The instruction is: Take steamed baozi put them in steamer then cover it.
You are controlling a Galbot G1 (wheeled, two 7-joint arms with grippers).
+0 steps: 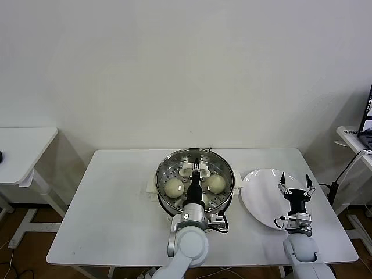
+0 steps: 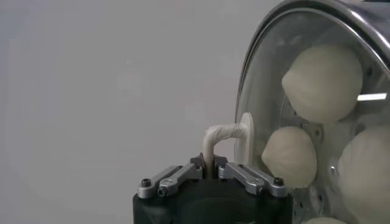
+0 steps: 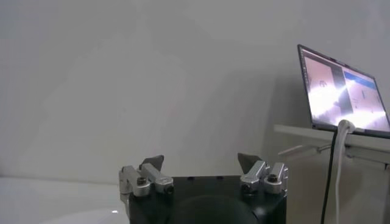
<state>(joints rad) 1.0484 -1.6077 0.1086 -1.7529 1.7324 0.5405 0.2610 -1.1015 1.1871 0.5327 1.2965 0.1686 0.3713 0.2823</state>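
Observation:
The glass lid's edge lies along the steamer's steel rim in the left wrist view, so it is now time for my left gripper to open.
The steamer point(image 1: 159, 181), a shiny steel pot with white side handles, stands mid-table with steamed baozi point(image 1: 174, 187) inside. Over its mouth lies the glass lid point(image 2: 255, 58). Through the glass the left wrist view shows three cream baozi point(image 2: 322, 82), and the edge of another. My left gripper point(image 1: 197, 169) reaches over the pot and is shut on the lid's white loop handle point(image 2: 220, 134), which is pinched between the fingertips of the left gripper point(image 2: 209, 165). I cannot tell whether the lid rests fully on the rim. My right gripper point(image 1: 295, 186) hovers open over the white plate point(image 1: 261, 195), and the right gripper point(image 3: 201, 161) holds nothing.
The white table point(image 1: 110, 209) has bare room to the left of the pot. A white side table point(image 1: 23, 145) stands at far left. On the right a laptop point(image 3: 344, 91) sits on a shelf with a cable hanging from it.

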